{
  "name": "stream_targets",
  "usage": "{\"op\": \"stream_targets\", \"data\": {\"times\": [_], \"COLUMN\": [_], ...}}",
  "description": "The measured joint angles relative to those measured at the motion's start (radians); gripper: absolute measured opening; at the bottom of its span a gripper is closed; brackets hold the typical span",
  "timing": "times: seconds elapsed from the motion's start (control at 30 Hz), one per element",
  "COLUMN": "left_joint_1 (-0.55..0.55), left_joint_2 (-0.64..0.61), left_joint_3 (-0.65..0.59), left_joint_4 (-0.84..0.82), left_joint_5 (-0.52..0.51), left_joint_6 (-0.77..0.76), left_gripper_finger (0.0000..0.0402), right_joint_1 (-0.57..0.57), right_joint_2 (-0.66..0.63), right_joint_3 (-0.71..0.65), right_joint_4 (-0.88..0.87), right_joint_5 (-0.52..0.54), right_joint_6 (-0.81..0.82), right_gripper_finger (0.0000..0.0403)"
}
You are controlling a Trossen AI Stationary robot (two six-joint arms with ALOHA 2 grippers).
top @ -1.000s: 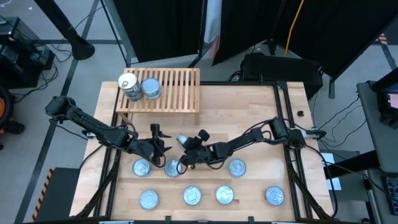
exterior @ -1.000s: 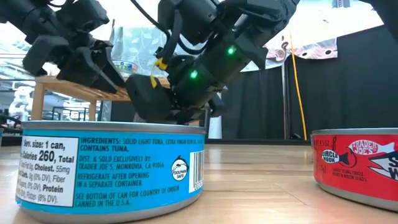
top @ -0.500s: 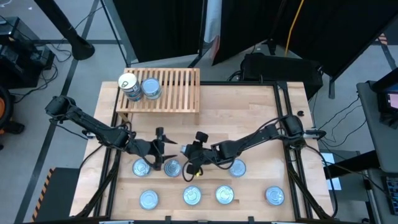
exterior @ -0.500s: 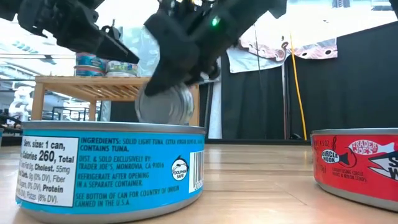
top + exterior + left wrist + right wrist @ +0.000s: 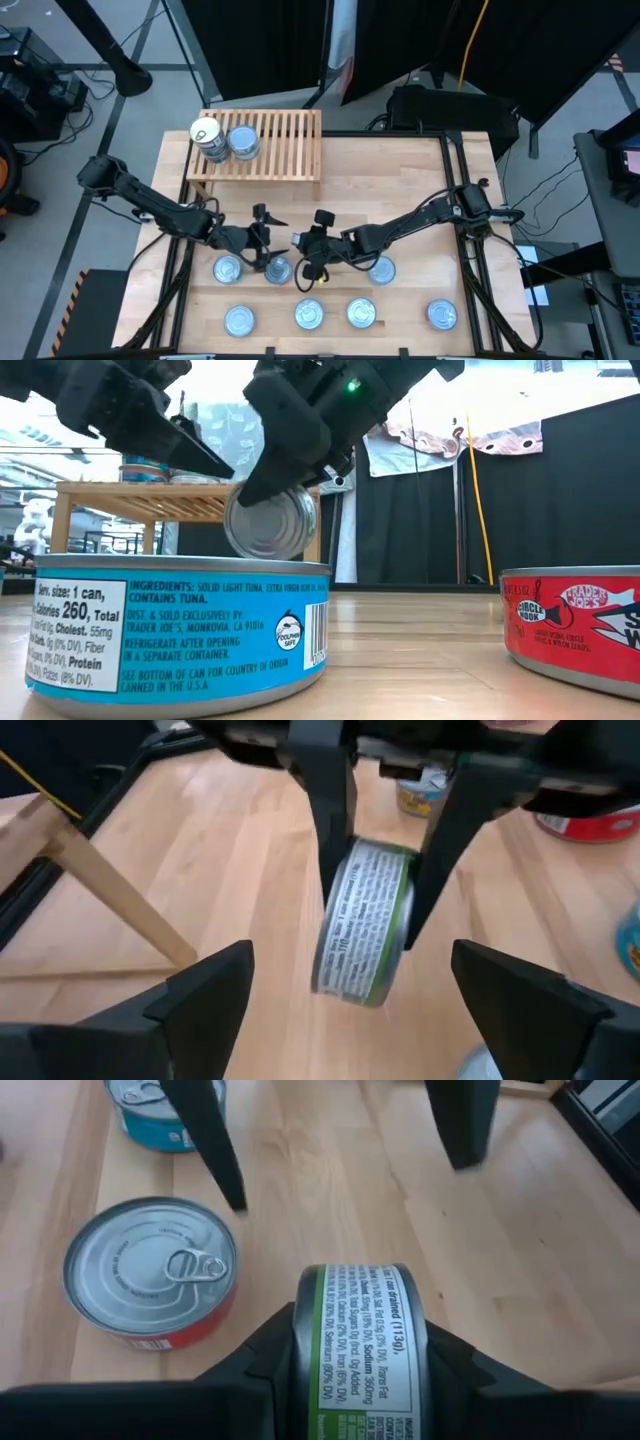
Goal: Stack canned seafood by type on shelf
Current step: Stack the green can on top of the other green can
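My left gripper will next take the green-labelled tin by its two flat sides, so that it can stack the tin on the slatted wooden shelf (image 5: 285, 140).
A green-labelled tin (image 5: 362, 920) stands on its edge in my right gripper (image 5: 303, 250), near the table's middle; its silvery flat face (image 5: 270, 522) turns toward the near side. My left gripper (image 5: 268, 238) is open just left of it, its fingers (image 5: 205, 995) standing wide on either side of the tin without touching. The slatted wooden shelf (image 5: 285, 140) stands at the far left with two stacks of tins (image 5: 207, 135) (image 5: 243, 142) on its left end. Several silver-topped tins (image 5: 308, 314) rest flat on the near part of the table. My right gripper is shut on the green-labelled tin, pinching it across its two flat faces, one finger (image 5: 265, 1365) on each. The label band (image 5: 360, 1335) shows between them. The fingers (image 5: 325, 830) come down on it slanting from above. The tin hangs on edge and seems clear of the table.
A red-sided tin (image 5: 150, 1270) and a blue-sided one (image 5: 165, 1110) lie flat close by the held tin. A blue tuna tin (image 5: 180, 630) and a red tin (image 5: 575, 625) stand at the near edge. Bare slats fill the shelf's right part (image 5: 295, 130).
My right gripper has shifted a little toward the near edge and turned, so the tin it holds has swung into sight in the low view, on edge with a flat face toward the near side. My left gripper has edged right toward it, staying open.
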Motion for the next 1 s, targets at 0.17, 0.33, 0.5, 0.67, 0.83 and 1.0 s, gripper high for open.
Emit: {"op": "stream_targets", "data": {"times": [0.17, 0.33, 0.5, 0.67, 0.83, 1.0], "left_joint_1": [0.004, 0.005, 0.005, 0.001, 0.000, 0.000], "left_joint_2": [0.079, 0.141, 0.161, 0.161, 0.161, 0.161], "left_joint_3": [0.000, 0.000, 0.000, 0.000, 0.000, 0.000], "left_joint_4": [0.122, 0.157, 0.197, 0.245, 0.249, 0.244], "left_joint_5": [0.012, 0.033, 0.033, 0.033, 0.034, 0.047], "left_joint_6": [0.004, 0.042, 0.069, 0.127, 0.140, 0.143], "left_gripper_finger": [0.0348, 0.0348, 0.0329, 0.0269, 0.0196, 0.0143], "right_joint_1": [0.009, 0.022, 0.024, 0.024, 0.024, 0.025], "right_joint_2": [-0.026, -0.040, -0.056, -0.057, -0.057, -0.061], "right_joint_3": [0.001, 0.000, 0.002, 0.001, 0.001, 0.001], "right_joint_4": [0.023, 0.046, 0.066, 0.067, 0.066, 0.065], "right_joint_5": [-0.021, -0.027, -0.050, -0.048, -0.048, -0.055], "right_joint_6": [-0.022, -0.044, -0.054, -0.063, -0.070, -0.085], "right_gripper_finger": [0.0125, 0.0125, 0.0125, 0.0125, 0.0125, 0.0125]}}
